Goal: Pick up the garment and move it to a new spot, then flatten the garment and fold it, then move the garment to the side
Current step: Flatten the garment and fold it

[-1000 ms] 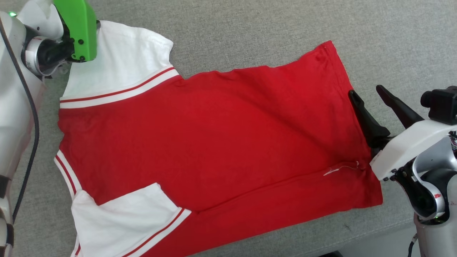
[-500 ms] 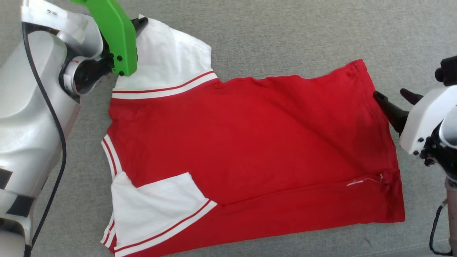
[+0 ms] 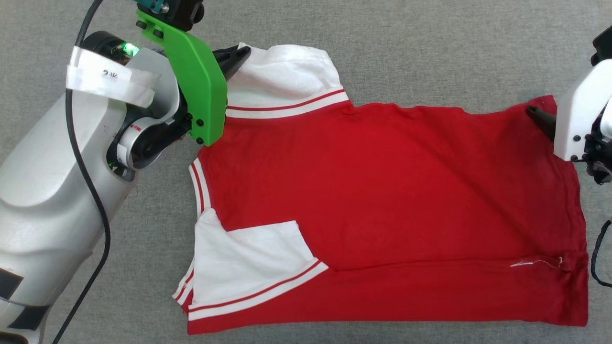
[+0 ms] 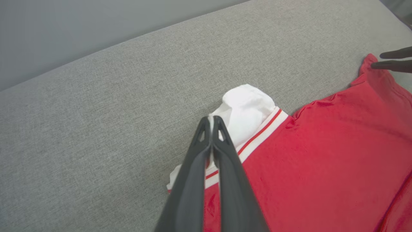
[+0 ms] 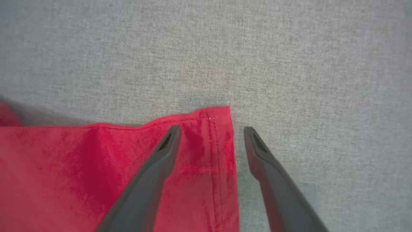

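The robot's right gripper should next grab the garment by its hem corner with the stitched seam (image 3: pixel 548 103). Then the robot will fold the red body (image 3: pixel 396 189) over on itself.
The garment (image 3: pixel 382 191), red with white sleeves and striped trim, lies spread on a grey fabric surface. Its near sleeve is folded onto the body. My left gripper (image 3: pixel 239 53) is at the far sleeve (image 3: pixel 287 76), beside the green wrist mount. In the left wrist view that gripper (image 4: pixel 211 120) is shut on the bunched white sleeve (image 4: pixel 244 109). My right gripper (image 3: pixel 540 117) is at the far hem corner. In the right wrist view it (image 5: pixel 210 130) stands open astride that corner (image 5: pixel 219 116), one finger over red cloth, the other over the grey surface.
The grey fabric surface (image 3: pixel 430 57) runs wide beyond the garment on the far side. A plain grey wall (image 4: pixel 96 25) rises behind its far edge. A black cable (image 3: pixel 98 200) hangs along my left arm, and another cable (image 3: pixel 597 258) loops at the right.
The head camera has shifted, so the whole scene sits further right. My right gripper has gone along the hem from its middle to the far corner. My left gripper stays on the sleeve.
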